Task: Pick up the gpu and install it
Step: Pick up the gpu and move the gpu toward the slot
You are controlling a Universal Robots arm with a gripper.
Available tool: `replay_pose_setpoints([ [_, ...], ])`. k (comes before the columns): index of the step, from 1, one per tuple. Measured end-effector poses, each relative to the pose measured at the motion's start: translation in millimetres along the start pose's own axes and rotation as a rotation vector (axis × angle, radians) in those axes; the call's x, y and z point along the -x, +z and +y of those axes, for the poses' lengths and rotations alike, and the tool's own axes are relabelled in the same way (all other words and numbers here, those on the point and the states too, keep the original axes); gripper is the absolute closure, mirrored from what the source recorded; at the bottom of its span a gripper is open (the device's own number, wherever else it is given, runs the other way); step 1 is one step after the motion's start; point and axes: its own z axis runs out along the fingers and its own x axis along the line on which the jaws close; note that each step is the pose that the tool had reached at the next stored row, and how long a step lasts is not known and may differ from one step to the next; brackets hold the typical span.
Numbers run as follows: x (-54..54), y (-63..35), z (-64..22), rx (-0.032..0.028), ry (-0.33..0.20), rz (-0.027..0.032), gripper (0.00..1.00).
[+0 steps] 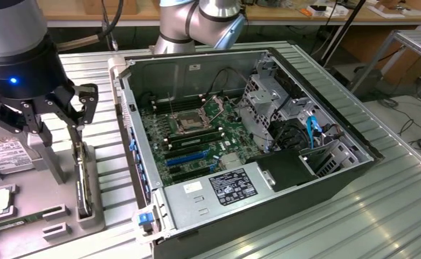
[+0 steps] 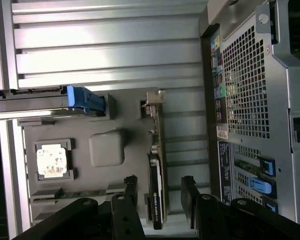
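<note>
My gripper is to pick up the GPU next by its exposed upper edge [image 1: 80, 156] to install it, because the grey holder's slot wraps around the GPU's bottom.
The gpu [image 1: 85, 181] is a thin black card standing on edge in a slot of the grey parts holder [image 1: 94, 220], at the exterior view's left, beside the open computer case [image 1: 282, 178]. My gripper [image 1: 61, 131] hangs just above the card, open. In the wrist view, the gpu [image 2: 157, 185] runs edge-on between my two black fingers [image 2: 129, 189], one on each side with a gap to the card. Its silver bracket [image 2: 153, 102] is at the far end. Nothing is held.
The case lies on its side with the motherboard [image 1: 188, 135] and blue expansion slots [image 1: 185, 157] exposed. The holder also carries a labelled hard drive [image 1: 1, 156], a processor chip [image 2: 52, 160] and a green memory stick [image 1: 16, 221]. Ribbed metal table [image 1: 382, 216] surrounds everything.
</note>
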Motion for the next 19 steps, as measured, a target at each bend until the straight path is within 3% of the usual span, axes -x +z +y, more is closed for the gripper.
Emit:
replay_pose_setpoints([
  [2, -0.2, 3.5, -1.6, 0.0000, 0.000, -0.0011, 0.52],
  [10, 1.4, 20.6, -32.4, 0.0002, 0.000, -0.0025, 0.52],
  [19, 1.5, 45.7, -36.4, 0.0002, 0.000, -0.0025, 0.52],
])
